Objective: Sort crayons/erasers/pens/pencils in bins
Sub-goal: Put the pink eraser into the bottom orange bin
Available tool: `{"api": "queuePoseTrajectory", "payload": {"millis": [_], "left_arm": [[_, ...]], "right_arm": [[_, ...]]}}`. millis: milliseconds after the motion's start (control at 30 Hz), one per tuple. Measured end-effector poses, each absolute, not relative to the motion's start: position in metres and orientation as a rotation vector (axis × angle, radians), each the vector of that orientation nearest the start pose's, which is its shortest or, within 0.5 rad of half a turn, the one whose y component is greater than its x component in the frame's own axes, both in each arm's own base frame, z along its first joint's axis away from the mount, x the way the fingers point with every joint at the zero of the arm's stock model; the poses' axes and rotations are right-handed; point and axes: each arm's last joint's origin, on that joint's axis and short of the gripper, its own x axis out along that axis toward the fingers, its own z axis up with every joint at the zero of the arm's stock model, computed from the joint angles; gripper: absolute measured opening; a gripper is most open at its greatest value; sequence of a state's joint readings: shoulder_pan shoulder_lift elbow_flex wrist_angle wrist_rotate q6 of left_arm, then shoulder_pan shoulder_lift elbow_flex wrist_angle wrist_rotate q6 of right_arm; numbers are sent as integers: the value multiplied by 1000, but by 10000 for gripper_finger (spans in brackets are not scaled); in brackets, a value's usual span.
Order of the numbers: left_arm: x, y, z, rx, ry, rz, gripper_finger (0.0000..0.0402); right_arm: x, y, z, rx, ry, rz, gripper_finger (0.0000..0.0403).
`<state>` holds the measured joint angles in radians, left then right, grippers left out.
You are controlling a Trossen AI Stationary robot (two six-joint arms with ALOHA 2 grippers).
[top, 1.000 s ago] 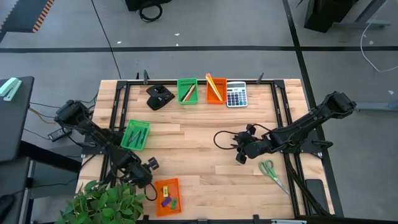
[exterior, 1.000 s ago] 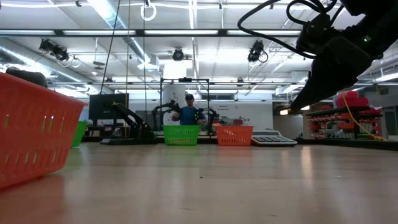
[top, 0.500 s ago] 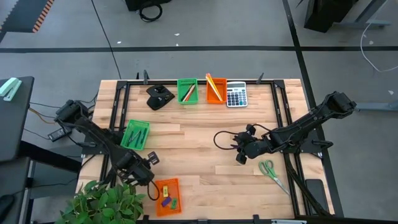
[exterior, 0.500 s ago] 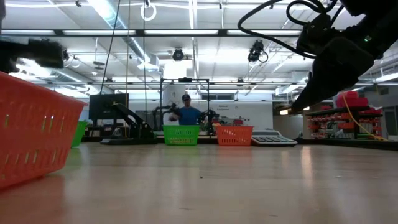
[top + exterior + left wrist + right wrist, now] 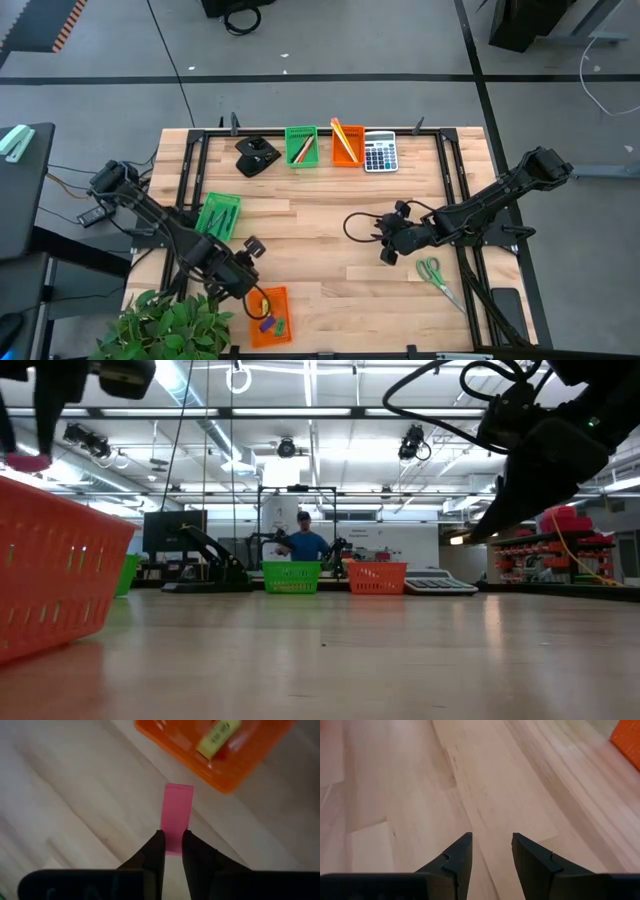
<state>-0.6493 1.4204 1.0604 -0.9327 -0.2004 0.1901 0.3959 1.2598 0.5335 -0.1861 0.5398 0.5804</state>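
Note:
My left gripper keeps hold of the pink eraser for now, and should move about 8 cm across, over the bottom orange bin, before it lets go. It's short of the bin's rim and would miss if I opened now.
My left gripper is shut on a pink eraser above the table, just beside the near orange bin, which holds several erasers. The eraser also shows in the low view under the gripper, above the bin's wall. In the left wrist view the bin with a yellow eraser lies just past the pink one. My right gripper hangs open and empty over bare table right of the middle. My left gripper pinches the pink eraser's near end between its two fingers. The fingers point down at the table. The eraser sticks out past the fingertips, lifted clear of the table.
A green bin with pens stands at the left. A green bin, an orange bin with pencils, a grey calculator and a black object line the far edge. Green-handled scissors lie at the right, a plant at the near left.
My left gripper has gone toward the table's right edge with the pink eraser, closer to the near orange bin, and has come into the low view at its upper left. The right arm has kept still.

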Motion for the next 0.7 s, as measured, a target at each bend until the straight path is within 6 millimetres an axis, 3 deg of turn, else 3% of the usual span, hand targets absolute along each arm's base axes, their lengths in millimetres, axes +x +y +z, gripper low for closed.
{"api": "queuePoseTrajectory", "payload": {"millis": [433, 700], "left_arm": [[230, -160, 265, 612, 924, -480, 61], [248, -168, 252, 639, 888, -491, 60]], "right_arm": [[208, 71, 164, 96, 748, -335, 145], [208, 71, 164, 87, 753, -327, 145]]}}
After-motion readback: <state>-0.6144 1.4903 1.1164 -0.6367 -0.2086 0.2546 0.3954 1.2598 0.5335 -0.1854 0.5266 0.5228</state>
